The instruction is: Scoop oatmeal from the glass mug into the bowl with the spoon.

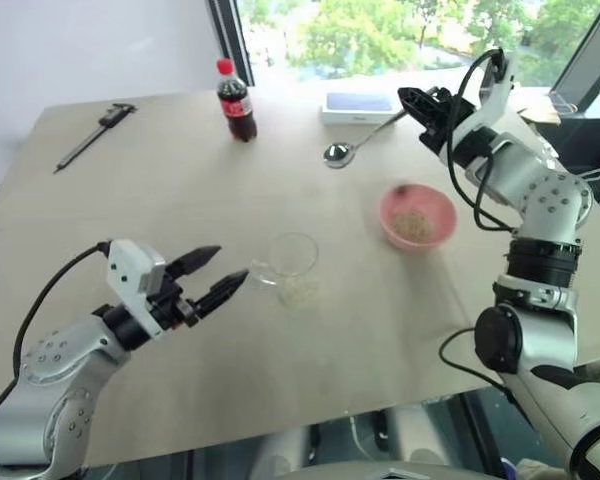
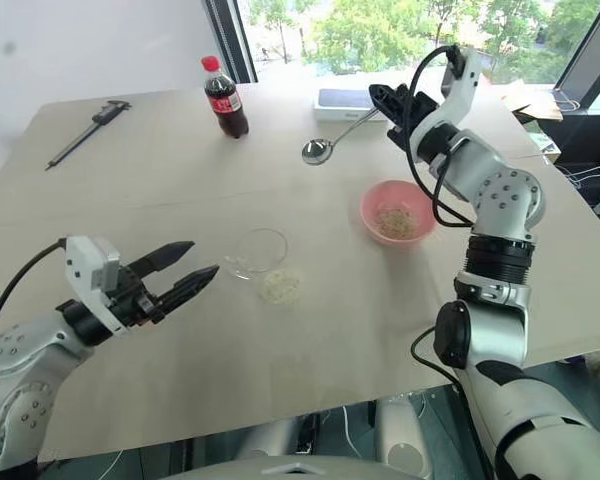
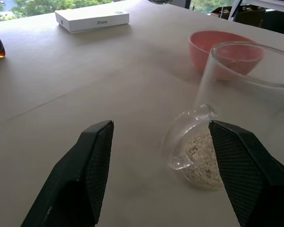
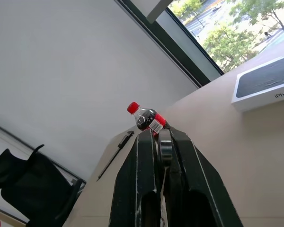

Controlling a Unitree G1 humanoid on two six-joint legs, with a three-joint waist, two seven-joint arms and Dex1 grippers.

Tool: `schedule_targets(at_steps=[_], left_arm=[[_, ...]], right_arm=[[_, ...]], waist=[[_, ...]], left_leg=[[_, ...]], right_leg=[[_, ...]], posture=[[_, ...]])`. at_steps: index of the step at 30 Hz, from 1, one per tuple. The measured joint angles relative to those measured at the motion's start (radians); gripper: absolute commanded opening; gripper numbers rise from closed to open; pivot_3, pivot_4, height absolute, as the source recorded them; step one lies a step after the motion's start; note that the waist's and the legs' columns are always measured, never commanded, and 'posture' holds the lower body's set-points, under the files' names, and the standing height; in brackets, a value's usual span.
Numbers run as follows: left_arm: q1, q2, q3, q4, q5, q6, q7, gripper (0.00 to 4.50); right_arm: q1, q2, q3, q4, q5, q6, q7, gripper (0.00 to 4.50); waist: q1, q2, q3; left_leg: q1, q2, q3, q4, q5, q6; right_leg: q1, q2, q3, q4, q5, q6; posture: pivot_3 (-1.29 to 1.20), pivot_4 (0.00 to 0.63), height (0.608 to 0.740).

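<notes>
The mug's glass body (image 1: pixel 296 268) is wider than the gap between my fingers, so my left gripper grabs its thin curved handle (image 1: pixel 263 272) next.
The glass mug (image 1: pixel 292 258) stands near the table's middle with pale oatmeal (image 1: pixel 300 290) in its bottom. Its handle (image 3: pixel 189 137) faces my left gripper (image 1: pixel 230 265), which is open and not touching it; in the left wrist view the handle lies between the two black fingers (image 3: pixel 92 156). The pink bowl (image 1: pixel 417 215) sits to the mug's right and holds some oatmeal (image 1: pixel 413 225). My right gripper (image 1: pixel 412 104) is raised at the far right, shut on the handle of the silver spoon (image 1: pixel 338 154). The spoon's head points left and down over the table.
A cola bottle (image 1: pixel 238 100) stands at the back centre. A white phone box (image 1: pixel 360 105) lies behind the spoon. A dark caliper (image 1: pixel 95 135) lies at the far left. The table's front edge (image 1: pixel 280 425) runs just below my left arm.
</notes>
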State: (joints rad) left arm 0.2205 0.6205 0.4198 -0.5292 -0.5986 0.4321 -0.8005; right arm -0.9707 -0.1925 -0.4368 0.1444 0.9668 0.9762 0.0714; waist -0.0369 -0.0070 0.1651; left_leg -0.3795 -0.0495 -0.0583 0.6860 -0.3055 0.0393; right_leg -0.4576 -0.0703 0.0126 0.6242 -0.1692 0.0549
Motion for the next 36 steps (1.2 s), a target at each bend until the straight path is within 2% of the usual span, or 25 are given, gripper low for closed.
schedule_targets(at_steps=[8,19,22,24,25,26,27,29,36], left_arm=[[-0.014,-0.003,-0.078,0.074,0.093,-0.087,-0.001,3.32],[-0.133,-0.04,-0.185,0.158,0.166,-0.13,0.054,3.32],[-0.156,-0.063,-0.187,0.172,0.165,-0.131,0.078,2.55],[-0.168,-0.072,-0.187,0.185,0.164,-0.131,0.088,1.81],[-0.168,-0.073,-0.187,0.186,0.164,-0.131,0.089,1.26],[-0.169,-0.075,-0.188,0.186,0.164,-0.131,0.089,1.05],[-0.171,-0.077,-0.192,0.186,0.164,-0.131,0.09,0.62],[-0.177,-0.083,-0.2,0.186,0.167,-0.131,0.094,0.07],[-0.184,-0.085,-0.216,0.189,0.166,-0.13,0.107,0.07]], right_arm=[[0.011,-0.029,-0.037,-0.031,0.048,0.025,-0.075,0.0],[0.011,-0.039,-0.042,-0.049,0.065,0.022,-0.102,0.0],[0.013,-0.039,-0.041,-0.049,0.064,0.019,-0.101,0.0],[0.014,-0.04,-0.04,-0.049,0.064,0.016,-0.1,0.0],[0.014,-0.04,-0.04,-0.049,0.064,0.016,-0.1,0.0],[0.014,-0.04,-0.04,-0.049,0.064,0.014,-0.099,0.0],[0.014,-0.04,-0.039,-0.049,0.064,0.013,-0.099,0.0],[0.015,-0.04,-0.035,-0.049,0.063,0.006,-0.097,0.0],[0.016,-0.04,-0.03,-0.049,0.063,-0.001,-0.081,0.0]], waist=[[-0.002,0.0,0.0],[-0.002,0.0,0.0],[-0.002,0.0,0.0],[-0.002,0.0,0.0],[-0.002,0.0,0.0],[-0.002,0.0,0.0],[-0.002,0.0,0.0],[-0.002,0.0,0.0],[-0.001,0.0,0.0]], left_leg=[[0.0,0.0,0.0,0.0,0.0,0.0],[0.0,0.0,0.001,0.0,0.0,0.0],[0.0,0.0,0.001,0.0,0.0,0.0],[0.0,0.0,0.001,0.0,0.0,0.0],[0.0,0.0,0.001,0.0,0.0,0.0],[0.0,0.0,0.001,0.0,0.0,0.0],[0.0,0.0,0.001,0.0,0.0,0.0],[0.0,0.0,0.001,0.0,0.0,0.0],[0.0,0.0,0.001,0.0,0.0,0.0]], right_leg=[[0.0,0.0,0.0,0.0,0.0,0.0],[0.0,0.0,0.001,0.0,0.0,0.0],[0.0,0.0,0.001,0.0,0.0,0.0],[0.0,0.0,0.001,0.0,0.0,0.0],[0.0,0.0,0.001,0.0,0.0,0.0],[0.0,0.0,0.001,0.0,0.0,0.0],[0.0,0.0,0.001,0.0,0.0,0.0],[0.0,0.0,0.001,0.0,0.0,0.0],[0.0,0.0,0.001,0.0,0.0,0.0]], posture=[[0.0,0.15,0.74],[0.0,0.15,0.74],[0.0,0.15,0.74],[0.0,0.15,0.74],[0.0,0.15,0.74],[0.0,0.15,0.74],[0.0,0.15,0.74],[0.0,0.15,0.74],[0.0,0.15,0.74]])
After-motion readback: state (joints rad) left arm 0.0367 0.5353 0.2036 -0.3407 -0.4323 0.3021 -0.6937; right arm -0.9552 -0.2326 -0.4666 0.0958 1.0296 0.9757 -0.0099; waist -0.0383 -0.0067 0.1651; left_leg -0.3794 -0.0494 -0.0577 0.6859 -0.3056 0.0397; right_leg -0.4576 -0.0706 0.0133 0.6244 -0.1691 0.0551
